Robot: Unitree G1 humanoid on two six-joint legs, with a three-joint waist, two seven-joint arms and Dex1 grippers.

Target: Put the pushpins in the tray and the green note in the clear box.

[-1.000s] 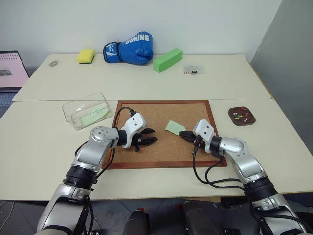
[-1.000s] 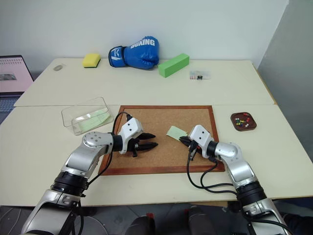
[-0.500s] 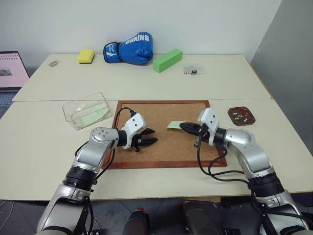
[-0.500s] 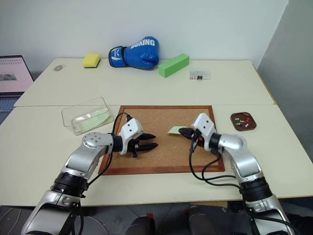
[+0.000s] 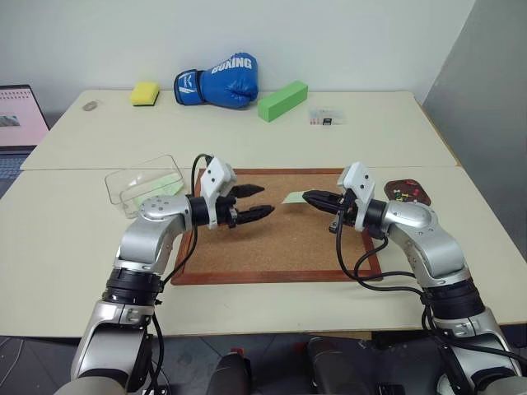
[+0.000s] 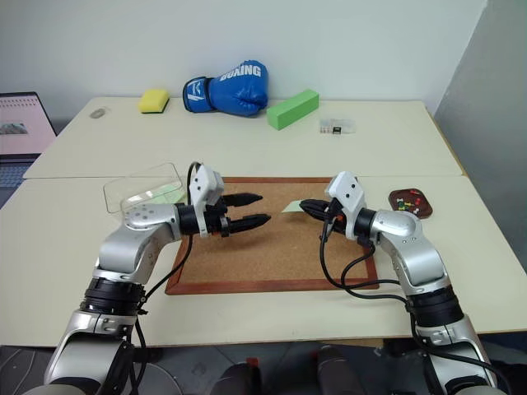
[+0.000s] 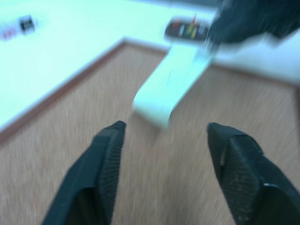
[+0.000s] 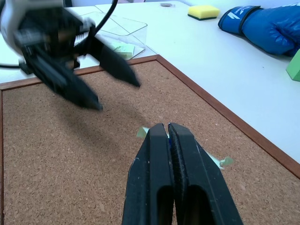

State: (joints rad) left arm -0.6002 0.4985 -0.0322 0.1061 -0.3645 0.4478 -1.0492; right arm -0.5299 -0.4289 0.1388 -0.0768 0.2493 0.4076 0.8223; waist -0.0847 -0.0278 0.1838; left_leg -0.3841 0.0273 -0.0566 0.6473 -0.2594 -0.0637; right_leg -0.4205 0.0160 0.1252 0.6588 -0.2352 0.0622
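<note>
The green note needs to stay over the cork board. My left gripper should next grab it by its loose end so that my right gripper can pull its blue pushpin out of the note and put it back in the tray.
My right gripper is shut on one edge of the green note and holds it just above the cork board. The slip's corners stick out on both sides of the shut fingers. My left gripper hovers open, its tips a short way from the note's free end. The clear box stands left of the board with another pale green slip inside. At the right, the dark brown tray holds pushpins with coloured heads.
Along the far side of the table lie a yellow sponge, a blue boxing glove, a bright green foam block and a small clear packet. A laptop sits at the far left.
The right gripper has lifted the green note off the cork board. The left gripper has risen toward the note and opened wider.
</note>
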